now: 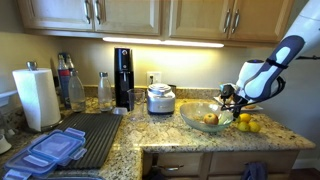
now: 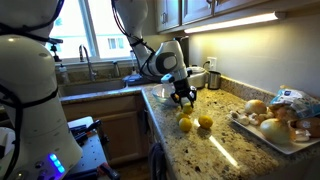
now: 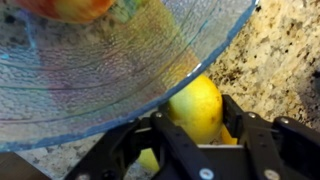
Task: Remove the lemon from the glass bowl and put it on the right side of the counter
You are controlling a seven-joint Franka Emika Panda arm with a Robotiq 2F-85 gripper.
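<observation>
The lemon, tight beside the bowl's rim above other lemons, would drop short of empty counter now, so I will move it there before my gripper opens.
My gripper (image 3: 196, 128) is shut on a bright yellow lemon (image 3: 195, 100), with one finger on each side of it. It holds the lemon just outside the rim of the clear glass bowl (image 3: 90, 80), above the speckled granite counter (image 3: 280, 60). In both exterior views the gripper (image 1: 232, 98) (image 2: 183, 98) hovers beside the bowl (image 1: 195, 118) (image 2: 163, 93). Three more lemons (image 2: 186, 124) (image 2: 204, 122) lie on the counter below it; they also show in an exterior view (image 1: 244, 123). A reddish-yellow fruit (image 1: 210, 119) stays in the bowl.
A white plate of vegetables (image 2: 292, 143) stands further along the counter. A steel cooker (image 1: 160, 99), bottles (image 1: 104, 90), a paper towel roll (image 1: 36, 98), a dark ribbed mat (image 1: 100, 135) and blue-lidded containers (image 1: 55, 148) are on the other side. A sink (image 2: 95, 80) lies under the window.
</observation>
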